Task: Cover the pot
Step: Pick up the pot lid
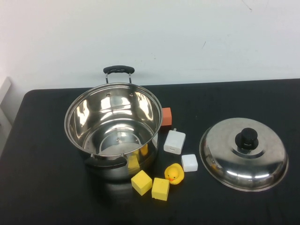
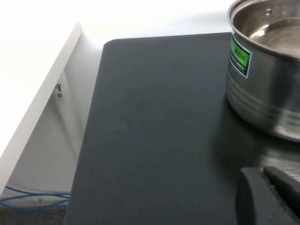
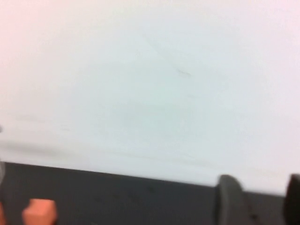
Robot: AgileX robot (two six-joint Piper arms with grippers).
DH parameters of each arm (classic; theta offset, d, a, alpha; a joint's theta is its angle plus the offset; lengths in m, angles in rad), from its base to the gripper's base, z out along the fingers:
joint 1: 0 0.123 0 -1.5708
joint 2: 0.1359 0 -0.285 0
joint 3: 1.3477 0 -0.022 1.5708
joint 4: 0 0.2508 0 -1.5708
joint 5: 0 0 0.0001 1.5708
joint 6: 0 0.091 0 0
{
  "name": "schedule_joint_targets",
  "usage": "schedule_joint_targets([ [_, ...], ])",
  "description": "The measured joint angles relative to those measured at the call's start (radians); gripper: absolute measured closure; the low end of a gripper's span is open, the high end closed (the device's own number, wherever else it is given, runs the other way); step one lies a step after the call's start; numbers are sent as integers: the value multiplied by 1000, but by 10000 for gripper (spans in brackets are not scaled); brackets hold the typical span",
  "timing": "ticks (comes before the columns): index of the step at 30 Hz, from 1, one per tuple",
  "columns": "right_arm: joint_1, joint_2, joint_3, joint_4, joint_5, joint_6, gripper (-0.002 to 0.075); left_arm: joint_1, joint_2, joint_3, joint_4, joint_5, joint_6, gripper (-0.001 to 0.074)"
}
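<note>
My right gripper grabs the domed steel lid (image 1: 225,150) by its black knob (image 1: 247,138) next, to cover the open pot.
The pot (image 1: 84,117), large and shiny with two black loop handles, stands open and uncovered left of centre on the black table; its side with a green label shows in the left wrist view (image 2: 267,93). The domed steel lid (image 1: 225,150) with a black knob (image 1: 247,138) lies on the table to the pot's right. Neither arm shows in the high view. My left gripper (image 2: 265,180) is shut and empty, held back in front of the pot. My right gripper (image 3: 261,201) is open and empty, facing the back wall.
An orange block (image 1: 166,116) sits against the pot's right side and shows in the right wrist view (image 3: 40,211). A white charger (image 1: 174,141), a small white cube (image 1: 189,162), a yellow duck (image 1: 174,173) and two yellow blocks (image 1: 141,182) lie between pot and lid.
</note>
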Motion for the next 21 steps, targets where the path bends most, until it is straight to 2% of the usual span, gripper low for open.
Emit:
schedule_joint_targets([
  [3, 109, 197, -6, 47, -227, -87, 350, 0, 0, 0, 0, 2, 0, 736],
  [7, 177, 471, -22, 54, -512, -126, 246, 0, 0, 0, 0, 2, 0, 736],
  [11, 182, 708, -66, 40, -635, -86, 224, 0, 0, 0, 0, 2, 0, 736],
  [21, 182, 1048, -229, 67, -655, -65, 219, 0, 0, 0, 0, 2, 0, 736],
])
